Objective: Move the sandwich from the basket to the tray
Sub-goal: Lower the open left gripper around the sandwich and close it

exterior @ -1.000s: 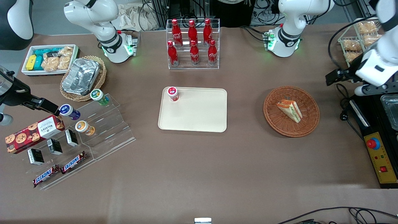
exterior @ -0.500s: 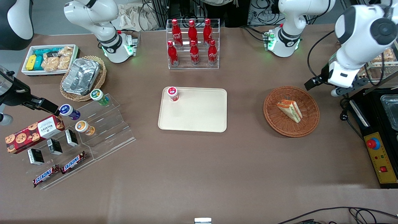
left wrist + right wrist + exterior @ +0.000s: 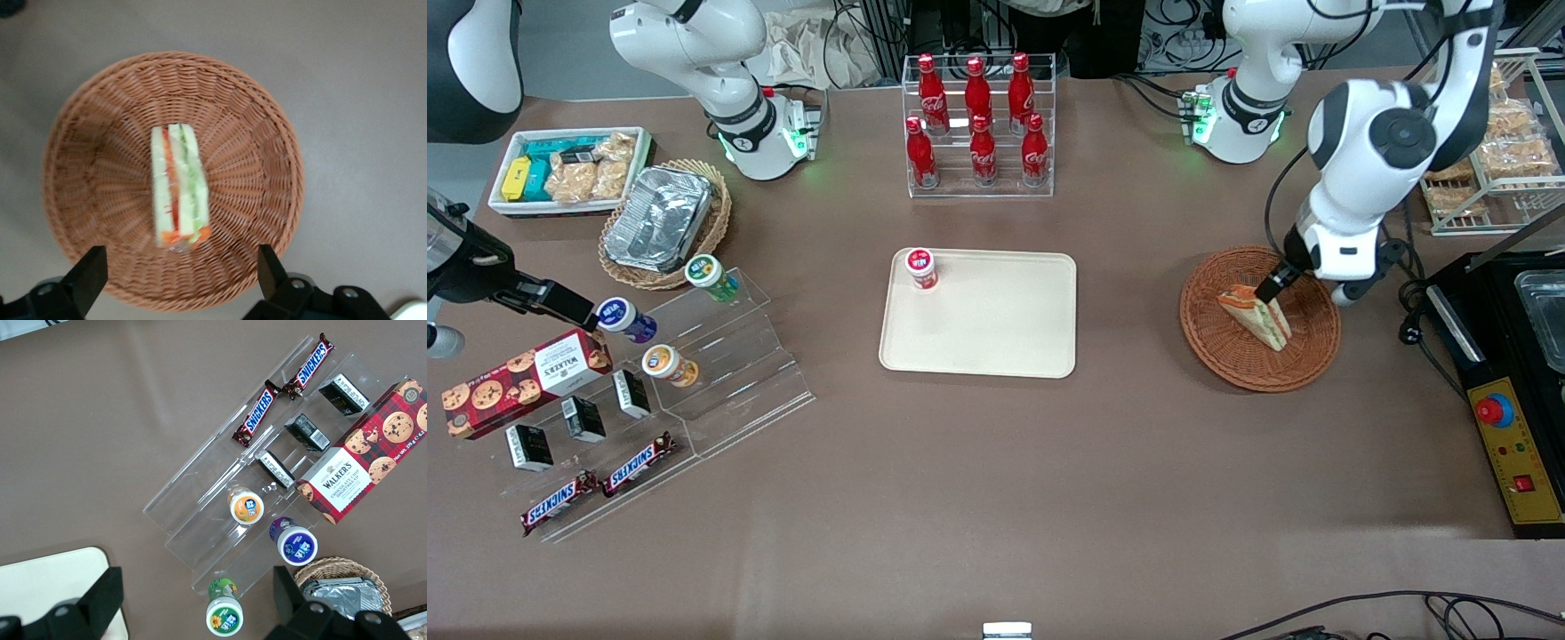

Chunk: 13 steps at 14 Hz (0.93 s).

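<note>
My left gripper next needs to grab the sandwich by its narrow wrapped end (image 3: 185,241). Then I need to place the sandwich from the basket onto the tray.
The triangular wedge sandwich (image 3: 1256,316) lies in the round reddish-brown wicker basket (image 3: 1218,342), toward the working arm's end of the table. In the left wrist view the sandwich (image 3: 178,183) lies at the middle of the basket (image 3: 253,133). My left gripper (image 3: 1303,286) hangs above the basket, over its rim farther from the front camera, just beside the sandwich. In the left wrist view the gripper (image 3: 180,277) is open and empty, its fingers spread wide over the basket's rim. The cream rectangular tray (image 3: 996,329) lies at the table's middle.
A small red-capped cup (image 3: 920,268) stands on a corner of the tray. A rack of red cola bottles (image 3: 978,124) stands farther from the front camera. A wire rack of bagged pastries (image 3: 1494,151) and a black box with a red button (image 3: 1507,427) stand beside the basket.
The left arm has swung from the table's end, by the pastry rack, inward and down, so the gripper now hangs over the basket. Sandwich, basket and tray have not moved.
</note>
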Each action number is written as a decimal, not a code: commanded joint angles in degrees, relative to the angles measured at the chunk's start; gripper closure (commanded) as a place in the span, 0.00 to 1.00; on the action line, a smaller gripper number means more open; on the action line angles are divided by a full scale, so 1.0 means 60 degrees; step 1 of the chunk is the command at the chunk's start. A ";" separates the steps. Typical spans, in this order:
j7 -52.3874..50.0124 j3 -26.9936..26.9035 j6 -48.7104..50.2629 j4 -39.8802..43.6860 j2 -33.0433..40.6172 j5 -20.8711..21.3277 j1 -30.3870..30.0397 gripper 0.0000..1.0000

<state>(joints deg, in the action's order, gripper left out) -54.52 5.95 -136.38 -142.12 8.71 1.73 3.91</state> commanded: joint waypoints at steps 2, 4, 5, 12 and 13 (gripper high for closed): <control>-0.0771 -0.0039 -0.1058 -0.0131 -0.0748 0.0473 0.0154 0.00; -0.0786 -0.0054 -0.1423 -0.0160 -0.0997 0.0489 0.0154 0.00; -0.0786 -0.0054 -0.1730 -0.0218 -0.1143 0.0489 0.0154 0.00; -0.0742 -0.0127 -0.2671 -0.0864 -0.1262 0.0796 0.0052 0.00; -0.0728 -0.0127 -0.2598 -0.0820 -0.1146 0.0796 -0.0036 0.00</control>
<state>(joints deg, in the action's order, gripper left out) -57.44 5.49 -151.12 -146.28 0.46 4.77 4.15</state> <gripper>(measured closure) 0.000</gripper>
